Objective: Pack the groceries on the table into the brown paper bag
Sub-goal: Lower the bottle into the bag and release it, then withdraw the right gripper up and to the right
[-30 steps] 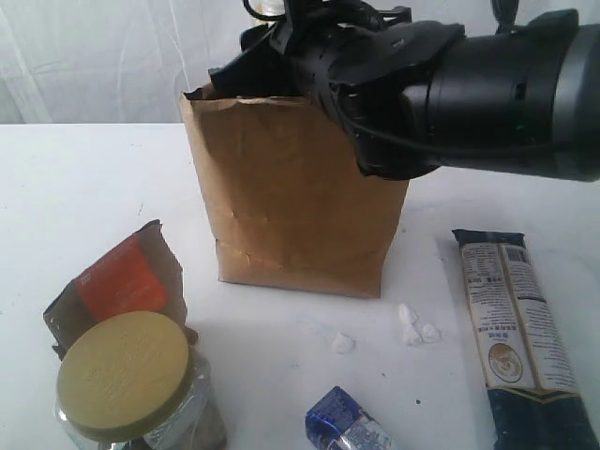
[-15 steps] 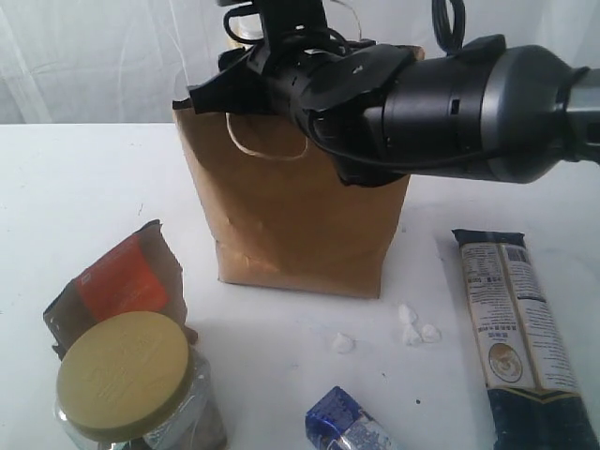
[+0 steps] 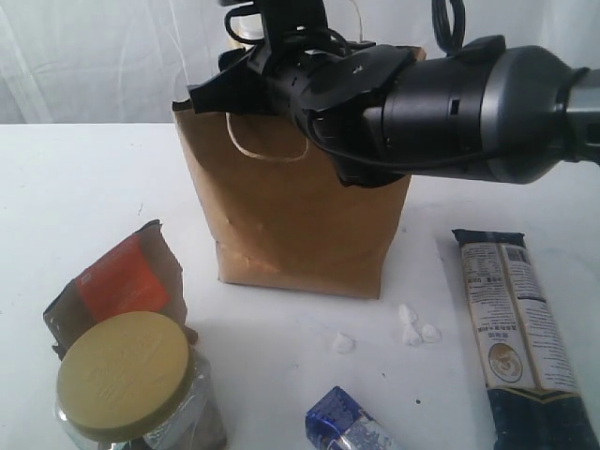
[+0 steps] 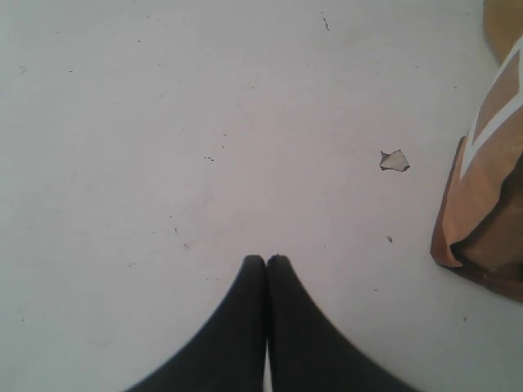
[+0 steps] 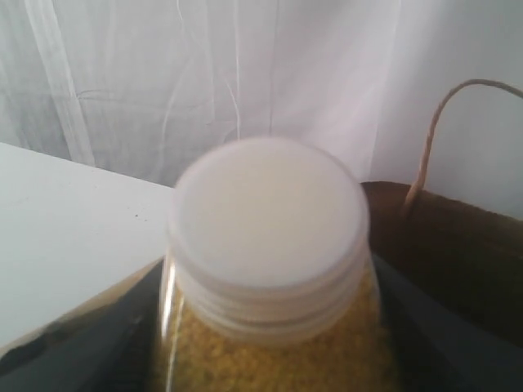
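The white-capped yellow bottle [image 5: 270,245] is inside the brown paper bag's open rim, so the bottle would go into the bag. My right gripper opens now.
The brown paper bag [image 3: 291,216] stands upright mid-table, one loop handle hanging over its front. My right gripper [image 3: 246,82] has reached across to hover over the bag's open rim. It is shut on the white-capped yellow bottle [image 5: 270,245], whose cap fills the right wrist view above the dark bag mouth [image 5: 458,253]. On the table [image 3: 84,178] lie the yellow-lidded jar [image 3: 127,375], brown pouch with orange label [image 3: 122,277], small shiny blue packet [image 3: 347,424] and long navy packet [image 3: 516,328]. My left gripper [image 4: 266,261] is shut and empty over bare tabletop. The clear tub is out of view.
White crumbs [image 3: 412,328] lie right of the bag's base. A small paper scrap [image 4: 394,161] and a creased brown package corner [image 4: 486,212] lie near the left gripper. A white curtain [image 3: 94,56] hangs behind the table.
One second ago the right arm hid part of the bag's rim. It has since swung left and down, with the front loop handle now showing, and has held still for the last half second.
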You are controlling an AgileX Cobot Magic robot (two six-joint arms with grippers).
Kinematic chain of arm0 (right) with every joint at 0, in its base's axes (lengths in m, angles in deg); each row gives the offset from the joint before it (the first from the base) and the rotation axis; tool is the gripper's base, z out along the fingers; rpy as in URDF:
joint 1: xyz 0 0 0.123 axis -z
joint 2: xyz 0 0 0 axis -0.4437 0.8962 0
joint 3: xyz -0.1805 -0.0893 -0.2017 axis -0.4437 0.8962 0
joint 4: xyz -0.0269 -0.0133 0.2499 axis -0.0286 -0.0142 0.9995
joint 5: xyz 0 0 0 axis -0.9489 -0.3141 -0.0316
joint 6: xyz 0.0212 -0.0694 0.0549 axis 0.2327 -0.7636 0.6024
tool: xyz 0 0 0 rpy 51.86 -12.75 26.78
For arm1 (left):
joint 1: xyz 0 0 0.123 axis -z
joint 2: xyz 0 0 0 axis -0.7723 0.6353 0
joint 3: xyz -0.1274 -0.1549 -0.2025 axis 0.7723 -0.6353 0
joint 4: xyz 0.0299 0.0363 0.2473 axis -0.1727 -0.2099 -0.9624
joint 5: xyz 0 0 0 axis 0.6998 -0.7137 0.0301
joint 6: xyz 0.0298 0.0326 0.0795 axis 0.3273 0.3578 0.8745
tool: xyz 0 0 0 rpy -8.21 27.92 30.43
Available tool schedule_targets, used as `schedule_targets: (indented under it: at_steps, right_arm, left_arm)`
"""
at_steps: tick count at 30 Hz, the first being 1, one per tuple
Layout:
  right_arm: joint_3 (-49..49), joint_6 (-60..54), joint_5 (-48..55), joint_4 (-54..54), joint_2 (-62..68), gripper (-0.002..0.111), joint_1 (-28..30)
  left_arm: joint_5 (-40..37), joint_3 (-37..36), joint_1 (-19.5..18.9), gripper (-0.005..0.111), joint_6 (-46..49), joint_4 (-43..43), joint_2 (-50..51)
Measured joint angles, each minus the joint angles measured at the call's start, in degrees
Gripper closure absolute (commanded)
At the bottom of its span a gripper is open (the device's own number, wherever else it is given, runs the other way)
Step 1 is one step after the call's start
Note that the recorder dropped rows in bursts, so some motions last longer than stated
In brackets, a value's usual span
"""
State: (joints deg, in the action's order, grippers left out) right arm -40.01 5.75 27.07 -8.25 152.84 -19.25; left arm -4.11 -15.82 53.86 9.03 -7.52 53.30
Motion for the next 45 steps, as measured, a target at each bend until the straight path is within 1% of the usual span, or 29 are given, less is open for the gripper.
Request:
schedule_targets:
  at_steps: [7, 8, 9, 10, 11, 12, 13, 28, 34, 37, 40, 43, 45]
  right_arm:
    - [0.0, 0.49, -0.04, 0.0, 0.0, 0.054, 0.0]
    - [0.0, 0.95, -0.04, 0.0, 0.0, 0.051, 0.0]
    - [0.0, 1.87, -0.04, 0.0, 0.0, 0.048, 0.0]
    - [0.0, 1.98, -0.14, 0.0, 0.0, 0.035, 0.0]
    - [-0.23, 2.35, -0.78, -0.4, -0.24, 0.03, 0.0]
    - [-0.31, 2.35, -1.05, -0.52, -0.36, 0.019, 0.0]
    - [-0.48, 2.47, -1.68, -0.62, -0.71, 0.016, 0.0]
    - [-0.6, 2.57, -2.05, -0.62, -1.07, 0.016, 0.0]
    - [-0.6, 1.75, -4.77, -0.62, -6.18, 0.016, 0.0]
    - [-0.6, -2.14, -9.59, 0.62, -9.42, 0.016, 0.0]
    - [-0.6, -8.61, -17.01, 7.04, -11.9, 0.016, 0.0]
    - [-0.69, -16.5, -28.45, 18.39, -12.81, 0.016, 0.0]
    - [-0.39, -20.31, -37.41, 23.0, -12.81, 0.016, 0.0]
  left_arm:
    - [0.0, 0.0, 0.0, 0.107, 0.0, 0.0, 0.0]
    - [0.0, 0.0, 0.0, 0.107, 0.0, 0.0, 0.0]
    - [0.0, 0.0, 0.0, 0.107, 0.0, 0.0, 0.0]
    - [0.0, 0.0, 0.0, 0.107, 0.0, 0.0, 0.0]
    - [0.0, 0.0, 0.0, 0.107, 0.0, 0.0, 0.0]
    - [0.0, 0.0, 0.0, 0.107, 0.0, 0.0, 0.0]
    - [0.0, 0.0, 0.0, 0.107, 0.0, 0.0, 0.0]
    - [0.0, 0.0, 0.0, 0.107, 0.0, 0.0, 0.0]
    - [0.0, 0.0, 0.0, 0.107, 0.0, 0.0, 0.0]
    - [0.0, 0.0, 0.0, 0.107, 0.0, 0.0, 0.0]
    - [0.0, 0.0, 0.0, 0.107, 0.0, 0.0, 0.0]
    - [0.0, 0.0, 0.0, 0.107, 0.0, 0.0, 0.0]
    - [0.0, 0.0, 0.0, 0.107, 0.0, 0.0, 0.0]
